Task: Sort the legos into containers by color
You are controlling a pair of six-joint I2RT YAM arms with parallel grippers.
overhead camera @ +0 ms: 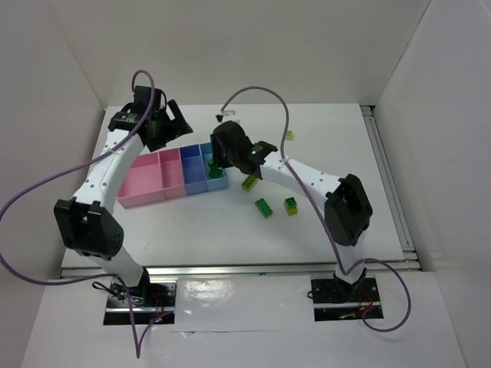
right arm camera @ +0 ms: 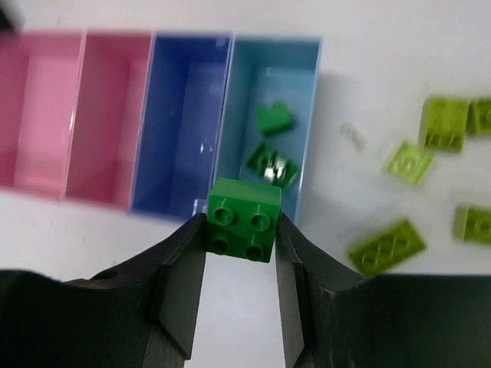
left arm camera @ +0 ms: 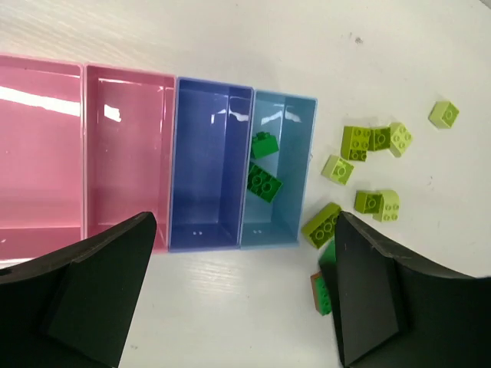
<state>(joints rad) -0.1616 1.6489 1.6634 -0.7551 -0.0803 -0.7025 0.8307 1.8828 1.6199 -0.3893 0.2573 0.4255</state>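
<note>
I need to move the dark green lego toward the middle of the light blue bin with my right gripper before I release it. The lego is by the near side of the bin.
Four joined bins (overhead camera: pixel 153 180) lie left of centre: two pink, a darker blue (left arm camera: pixel 211 169) and a light blue (left arm camera: pixel 288 218). The light blue bin (right arm camera: pixel 268 77) holds two dark green legos (right arm camera: pixel 274 119) (right arm camera: pixel 271 162). My right gripper (right arm camera: pixel 242 230) is shut on a dark green lego (right arm camera: pixel 244 218), held above the far part of the light blue bin (overhead camera: pixel 217 182). My left gripper (left arm camera: pixel 242 299) is open and empty above the table beside the bins, seen at the back left in the top view (overhead camera: pixel 173 124). Several yellow-green legos (left arm camera: pixel 357 142) lie right of the bins.
In the top view loose legos lie right of the bins: a yellow-green one (overhead camera: pixel 250 182), a green one (overhead camera: pixel 264 207), another (overhead camera: pixel 291 205), and one farther back (overhead camera: pixel 289 135). A dark green lego (left arm camera: pixel 326 284) lies partly behind my left gripper's right finger. White walls enclose the table.
</note>
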